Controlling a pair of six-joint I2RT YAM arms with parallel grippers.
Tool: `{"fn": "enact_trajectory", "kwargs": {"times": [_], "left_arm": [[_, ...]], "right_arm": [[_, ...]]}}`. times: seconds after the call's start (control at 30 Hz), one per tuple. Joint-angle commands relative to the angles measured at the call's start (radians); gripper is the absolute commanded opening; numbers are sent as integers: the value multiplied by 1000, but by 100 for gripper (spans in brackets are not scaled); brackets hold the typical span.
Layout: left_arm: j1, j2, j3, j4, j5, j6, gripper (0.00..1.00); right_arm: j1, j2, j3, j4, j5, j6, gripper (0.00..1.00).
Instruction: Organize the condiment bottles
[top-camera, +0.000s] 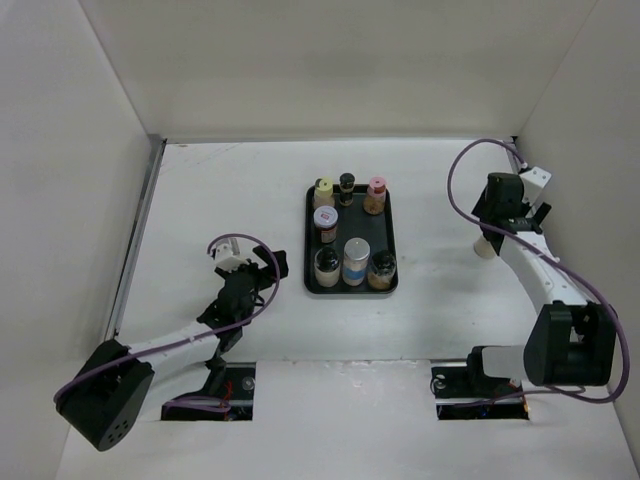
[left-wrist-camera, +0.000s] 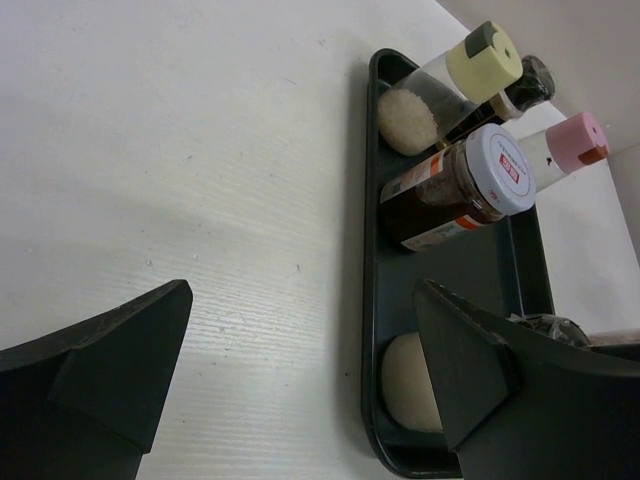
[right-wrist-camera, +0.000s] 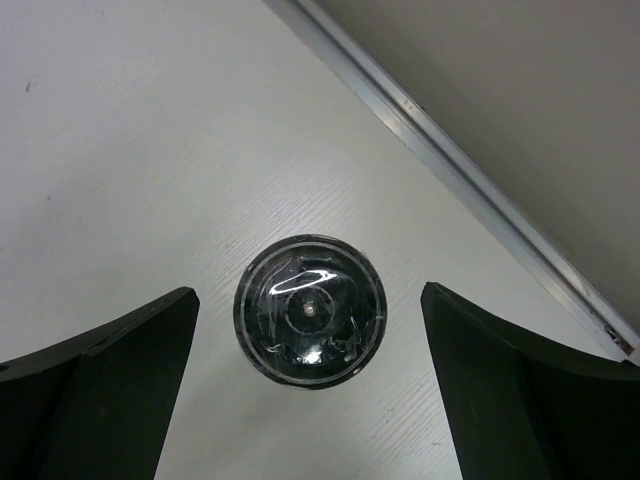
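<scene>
I should reach the lone bottle with my right gripper and grab the sides of its black cap (right-wrist-camera: 310, 310), so the bottle's base stays free to join the tray.
Seven condiment bottles stand on a flat black tray (top-camera: 390, 225) at mid-table: yellow cap (top-camera: 323, 190), small black cap (top-camera: 346, 185), pink cap (top-camera: 376, 192), white-lidded jar (top-camera: 325, 220), and in front a black-capped jar (top-camera: 327, 265), a taller silver-capped bottle (top-camera: 356, 260) and another black-capped jar (top-camera: 382, 268). One more bottle (top-camera: 485, 247) stands alone at the far right; its black cap (right-wrist-camera: 310, 310) shows from above. My right gripper (right-wrist-camera: 308, 295) is open above it, fingers on either side, not touching. My left gripper (left-wrist-camera: 302, 300) is open and empty, just left of the tray's near left corner (left-wrist-camera: 375, 440).
White walls enclose the table on three sides. A metal strip (right-wrist-camera: 470, 175) along the right wall's foot runs close behind the lone bottle. The right arm's purple cable (top-camera: 455, 190) loops over the table between the tray and the right wall.
</scene>
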Motion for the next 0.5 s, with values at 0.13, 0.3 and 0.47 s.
{"fn": "enact_trajectory", "kwargs": {"times": [0.13,0.3,0.47], "left_arm": [[11,23,12,35,-11,9,95],[12,23,12,35,-13,9,95],[12,24,12,38,-8,11,95]], "right_arm": [[-25,51,20,25,-86,23,100],[-33,105,14,37,-86,44,100],[-30,94,0,97,-58,44,81]]}}
